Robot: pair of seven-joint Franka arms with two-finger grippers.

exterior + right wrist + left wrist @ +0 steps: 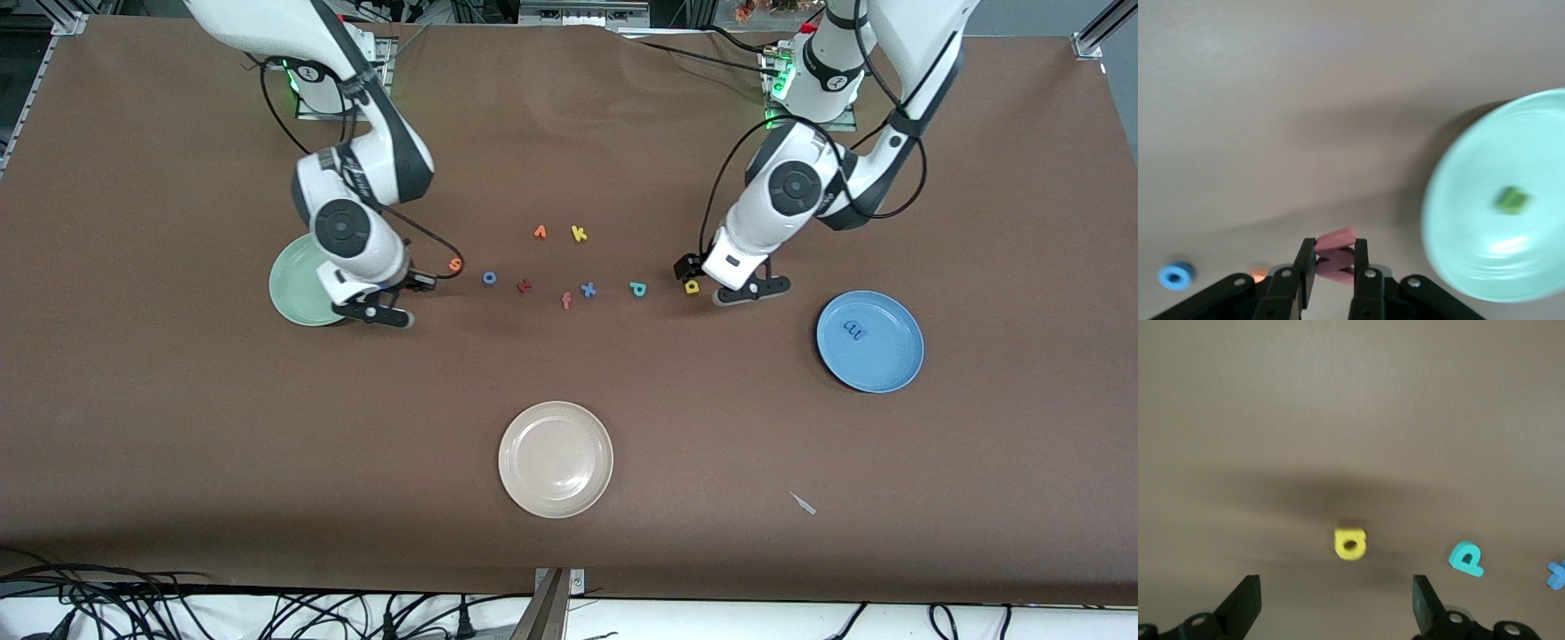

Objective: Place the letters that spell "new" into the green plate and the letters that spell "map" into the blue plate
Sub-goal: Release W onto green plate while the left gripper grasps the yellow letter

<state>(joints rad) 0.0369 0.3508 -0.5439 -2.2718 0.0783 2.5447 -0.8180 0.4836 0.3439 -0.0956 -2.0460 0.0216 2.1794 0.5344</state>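
Observation:
The robot should spell "map" in the blue plate, so its left gripper should next grab the yellow a by its body around the hole.
My right gripper is shut on the salmon-red w, just above the table beside the green plate. The green n lies in that plate. The orange e lies close by on the table. My left gripper hangs open low over the table, the yellow a just ahead of its fingertips. The teal p lies beside the a. The blue m rests in the blue plate.
Between the arms lie a blue o, a dark red letter, a salmon f, a blue x, an orange v and a yellow k. A beige-white plate sits nearer the front camera.

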